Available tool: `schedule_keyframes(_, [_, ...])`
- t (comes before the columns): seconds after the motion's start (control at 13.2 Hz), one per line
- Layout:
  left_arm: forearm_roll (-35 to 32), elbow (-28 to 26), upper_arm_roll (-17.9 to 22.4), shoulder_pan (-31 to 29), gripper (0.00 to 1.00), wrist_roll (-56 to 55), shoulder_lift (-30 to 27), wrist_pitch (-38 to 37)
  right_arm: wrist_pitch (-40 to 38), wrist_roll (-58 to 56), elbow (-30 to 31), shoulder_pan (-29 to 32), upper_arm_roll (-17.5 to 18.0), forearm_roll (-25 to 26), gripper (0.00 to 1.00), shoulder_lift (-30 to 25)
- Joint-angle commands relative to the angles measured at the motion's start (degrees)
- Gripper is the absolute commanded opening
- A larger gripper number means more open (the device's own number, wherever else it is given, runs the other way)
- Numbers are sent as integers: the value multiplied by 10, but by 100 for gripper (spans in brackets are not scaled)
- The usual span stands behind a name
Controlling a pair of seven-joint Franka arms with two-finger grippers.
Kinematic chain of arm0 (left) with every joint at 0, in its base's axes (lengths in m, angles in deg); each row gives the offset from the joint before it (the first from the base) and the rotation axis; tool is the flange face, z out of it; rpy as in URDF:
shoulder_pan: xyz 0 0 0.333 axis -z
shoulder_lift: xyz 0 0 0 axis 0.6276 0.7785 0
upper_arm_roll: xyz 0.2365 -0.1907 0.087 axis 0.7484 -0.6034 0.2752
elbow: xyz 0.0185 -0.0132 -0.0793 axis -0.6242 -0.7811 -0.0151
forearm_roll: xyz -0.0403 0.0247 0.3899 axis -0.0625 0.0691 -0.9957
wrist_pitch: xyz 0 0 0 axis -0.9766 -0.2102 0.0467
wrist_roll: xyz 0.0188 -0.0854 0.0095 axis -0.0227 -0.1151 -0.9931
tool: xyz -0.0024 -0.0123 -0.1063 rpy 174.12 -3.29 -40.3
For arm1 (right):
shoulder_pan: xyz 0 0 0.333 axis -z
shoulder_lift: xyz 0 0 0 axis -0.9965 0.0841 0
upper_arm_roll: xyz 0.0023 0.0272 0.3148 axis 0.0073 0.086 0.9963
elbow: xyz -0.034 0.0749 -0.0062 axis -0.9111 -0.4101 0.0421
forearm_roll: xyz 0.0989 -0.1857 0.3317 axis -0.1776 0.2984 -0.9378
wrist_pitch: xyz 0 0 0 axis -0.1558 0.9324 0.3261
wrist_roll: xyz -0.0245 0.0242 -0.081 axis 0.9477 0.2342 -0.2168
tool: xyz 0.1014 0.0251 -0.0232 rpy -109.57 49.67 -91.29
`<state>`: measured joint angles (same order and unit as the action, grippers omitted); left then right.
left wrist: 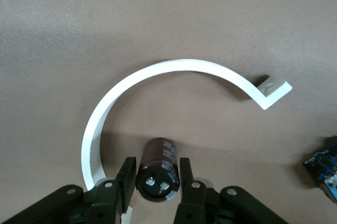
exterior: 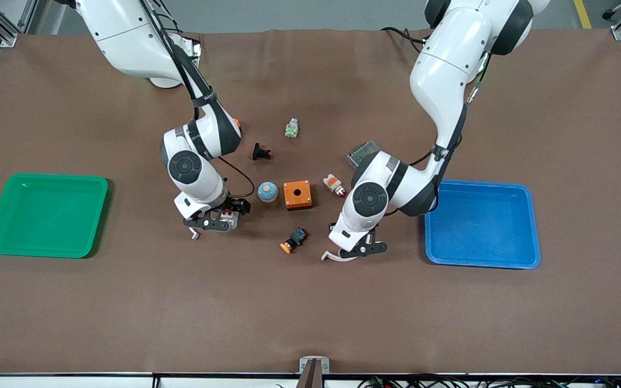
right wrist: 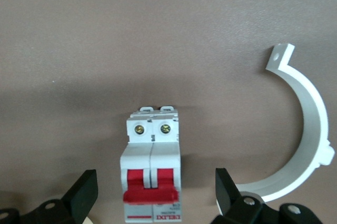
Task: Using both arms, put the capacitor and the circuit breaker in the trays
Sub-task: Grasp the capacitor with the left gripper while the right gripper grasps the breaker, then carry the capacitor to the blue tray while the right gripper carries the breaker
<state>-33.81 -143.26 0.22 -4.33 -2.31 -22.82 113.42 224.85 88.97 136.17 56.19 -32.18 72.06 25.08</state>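
The circuit breaker needs to go in the green tray (exterior: 48, 215). My right gripper will grab it next by its flat sides on either side of the red lever (exterior: 230, 219).
The circuit breaker (right wrist: 152, 182), a white-grey block with a red lever, lies on the brown table between the spread fingers of my right gripper (right wrist: 155, 192), which is open around it without touching. In the front view the breaker (exterior: 229, 217) shows under the right gripper (exterior: 223, 214), beside the green tray. The capacitor (left wrist: 158, 170), a dark cylinder with a silvery end, lies on the table between the fingers of my left gripper (left wrist: 157, 179), which press on both its sides. In the front view the left gripper (exterior: 360, 247) hides it, beside the blue tray.
A green tray (exterior: 46, 215) lies at the right arm's end and a blue tray (exterior: 480, 223) at the left arm's end. Between the grippers are an orange box (exterior: 297, 194), a blue dome (exterior: 267, 191), an orange-blue button (exterior: 293, 240), a white-orange piece (exterior: 335, 185) and a black flared piece (exterior: 261, 153). A white curved strip (left wrist: 158, 71) lies on the table by each gripper.
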Motion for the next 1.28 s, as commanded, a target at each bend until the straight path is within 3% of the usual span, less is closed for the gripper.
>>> schedule_keyframes(0.0, [-12,13,6,3,34,-17,5,-10,15,8,0,-8,-7,-3,91,7])
schedule_keyframes(0.23, [-12,13,6,3,24,-18,4,-10,14,7,-7,-8,-7,-3,61,13])
schedule_keyframes(0.3, [-12,13,6,3,21,-18,1,-10,12,7,-11,-7,-7,-3,48,13])
schedule_keyframes(0.45, [-12,13,6,2,18,-18,-8,-11,7,8,-15,-4,-7,-4,11,13])
schedule_keyframes(0.53, [-8,13,5,-1,18,-22,-16,-11,5,10,-20,-1,-7,-4,2,12])
schedule_keyframes(0.68, [-4,12,4,-10,18,-30,-39,-18,-2,11,-23,3,-10,-4,0,3])
schedule_keyframes(0.98, [-5,9,-2,-58,18,-12,-100,-120,-139,3,-49,73,-11,0,0,-74])
schedule_keyframes(1.21, [-5,-15,-1,-101,18,39,-143,-184,-205,-56,-46,139,-22,72,0,-122])
